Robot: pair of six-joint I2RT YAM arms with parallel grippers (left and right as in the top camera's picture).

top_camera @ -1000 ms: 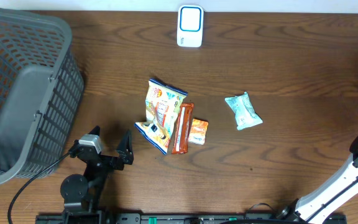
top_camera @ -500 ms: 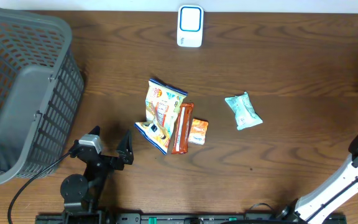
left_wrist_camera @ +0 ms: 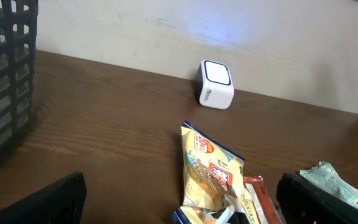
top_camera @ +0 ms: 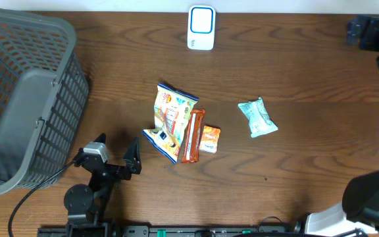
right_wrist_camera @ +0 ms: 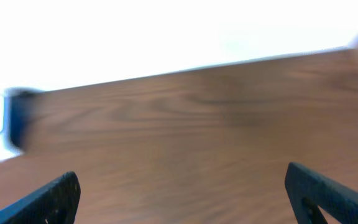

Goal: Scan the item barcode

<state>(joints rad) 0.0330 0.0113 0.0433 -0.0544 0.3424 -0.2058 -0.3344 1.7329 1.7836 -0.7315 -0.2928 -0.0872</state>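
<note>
The right gripper grips the teal packet by its crimped end toward the table's back edge [top_camera: 251,104] next, and the packet's printed body stays free to scan.
Four items lie mid-table: a yellow snack bag [top_camera: 168,118], a red bar [top_camera: 192,136], a small orange packet [top_camera: 209,139] and a teal packet [top_camera: 257,118]. The white scanner [top_camera: 201,27] with a blue window stands at the back edge. My left gripper [top_camera: 116,150] rests open at the front left, facing the yellow snack bag [left_wrist_camera: 211,171] and the scanner [left_wrist_camera: 216,85]. My right gripper [top_camera: 360,31] hovers at the back right corner. Its wrist view is blurred, with the fingers wide apart over bare wood [right_wrist_camera: 185,193] and the scanner [right_wrist_camera: 5,124] at the left edge.
A large grey plastic basket [top_camera: 25,99] fills the left side of the table, and its wall [left_wrist_camera: 5,74] shows in the left wrist view. The right arm's base [top_camera: 374,197] sits at the front right corner. A pale wall runs behind the table.
The right arm has swung from the right edge up to the back right corner. The left arm and all the items have stayed where they were.
</note>
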